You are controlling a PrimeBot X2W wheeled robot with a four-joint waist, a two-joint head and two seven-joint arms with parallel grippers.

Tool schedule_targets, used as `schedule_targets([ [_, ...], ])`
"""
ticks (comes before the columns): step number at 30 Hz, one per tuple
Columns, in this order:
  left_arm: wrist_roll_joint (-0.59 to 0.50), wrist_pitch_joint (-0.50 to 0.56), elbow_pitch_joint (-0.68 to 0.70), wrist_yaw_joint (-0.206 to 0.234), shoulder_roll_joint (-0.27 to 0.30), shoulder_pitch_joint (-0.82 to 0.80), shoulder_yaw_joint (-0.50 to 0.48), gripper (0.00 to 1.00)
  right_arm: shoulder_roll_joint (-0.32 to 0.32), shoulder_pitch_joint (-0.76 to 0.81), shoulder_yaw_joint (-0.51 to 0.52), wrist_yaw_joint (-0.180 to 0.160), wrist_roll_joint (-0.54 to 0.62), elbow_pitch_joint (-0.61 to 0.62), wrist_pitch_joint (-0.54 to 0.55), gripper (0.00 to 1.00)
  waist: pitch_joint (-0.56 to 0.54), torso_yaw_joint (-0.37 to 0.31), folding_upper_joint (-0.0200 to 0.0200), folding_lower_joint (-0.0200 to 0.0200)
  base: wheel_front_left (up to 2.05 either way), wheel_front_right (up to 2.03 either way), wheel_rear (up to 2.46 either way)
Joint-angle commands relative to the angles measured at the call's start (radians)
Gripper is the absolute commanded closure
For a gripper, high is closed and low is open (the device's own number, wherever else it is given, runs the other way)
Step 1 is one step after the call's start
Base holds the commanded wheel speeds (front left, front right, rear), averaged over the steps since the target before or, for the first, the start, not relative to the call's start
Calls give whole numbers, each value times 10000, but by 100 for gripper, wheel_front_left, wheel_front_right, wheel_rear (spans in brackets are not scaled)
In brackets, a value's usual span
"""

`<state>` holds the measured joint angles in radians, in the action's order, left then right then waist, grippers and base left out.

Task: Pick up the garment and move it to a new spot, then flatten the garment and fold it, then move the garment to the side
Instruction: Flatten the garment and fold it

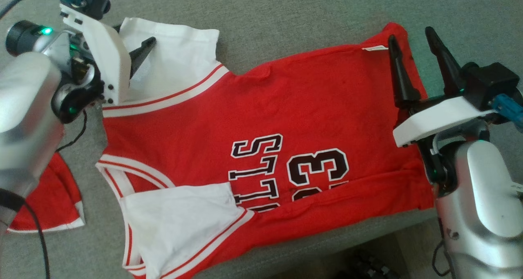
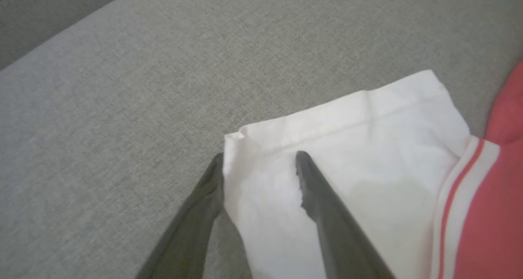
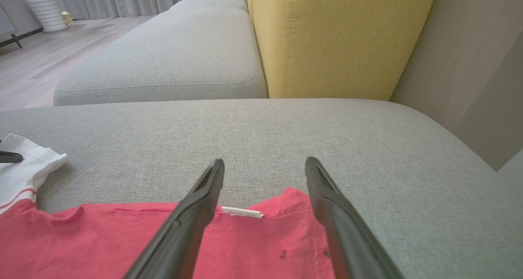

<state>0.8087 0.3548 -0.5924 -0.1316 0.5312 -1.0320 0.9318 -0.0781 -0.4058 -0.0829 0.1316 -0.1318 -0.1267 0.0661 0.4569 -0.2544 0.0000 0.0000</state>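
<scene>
The jersey needs to be folded over the jersey's black-and-white lettering [image 1: 317, 168]. My right gripper should next grab the corner of the jersey's hem near the white label.
The garment [image 1: 261, 119] is a red jersey with white sleeves and black-and-white lettering, spread on the grey sofa seat [image 1: 286, 13]. Its near long edge is folded over part of the lettering, and the near white sleeve [image 1: 179, 222] lies over the body. My left gripper [image 2: 260, 155] is open at the far white sleeve [image 2: 367, 156]: one finger rests on the cloth, the other sits at the sleeve's edge. In the head view one of its fingers [image 1: 143, 50] shows on that sleeve. My right gripper [image 1: 410, 34] hovers open above the hem corner with its white label [image 3: 241, 211].
A separate red cloth with white trim [image 1: 45, 201] lies at the left near my left arm. The seat's front edge runs along the bottom right, with dark floor [image 1: 359, 266] below. A yellow back cushion [image 3: 339, 38] and another grey seat [image 3: 163, 58] stand beyond.
</scene>
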Motion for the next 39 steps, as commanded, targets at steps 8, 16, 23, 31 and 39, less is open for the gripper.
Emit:
schedule_targets([
  [8, 520, -914, -281, 10, 237, -823, -40, 100, -29, -429, 259, -9, -7, 122, 71, 0, -60, 399, 0, 0, 0, 0, 0],
  [16, 1318, -2093, 298, 10, 133, -726, -107, 100, -250, -691, 1127, -9, -439, -710, 1096, 0, -411, 1250, 0, 0, 0, 0, 0],
  [23, 1517, -2462, 1796, 11, 389, -70, 276, 100, -843, -1058, 2072, -9, -71, -2006, 2452, 0, -641, 2057, 0, 0, 0, 0, 0],
  [31, 1511, -2596, 2938, 325, 543, 412, 357, 100, -1299, -1581, 2275, -9, 256, -2974, 3468, 0, -603, 2343, 0, 0, 0, 0, 0],
  [39, 1530, -2629, 3298, 541, 738, 557, 315, 100, -1476, -1938, 2154, -9, 302, -3614, 4055, 100, -561, 2414, 0, 0, 0, 0, 0],
])
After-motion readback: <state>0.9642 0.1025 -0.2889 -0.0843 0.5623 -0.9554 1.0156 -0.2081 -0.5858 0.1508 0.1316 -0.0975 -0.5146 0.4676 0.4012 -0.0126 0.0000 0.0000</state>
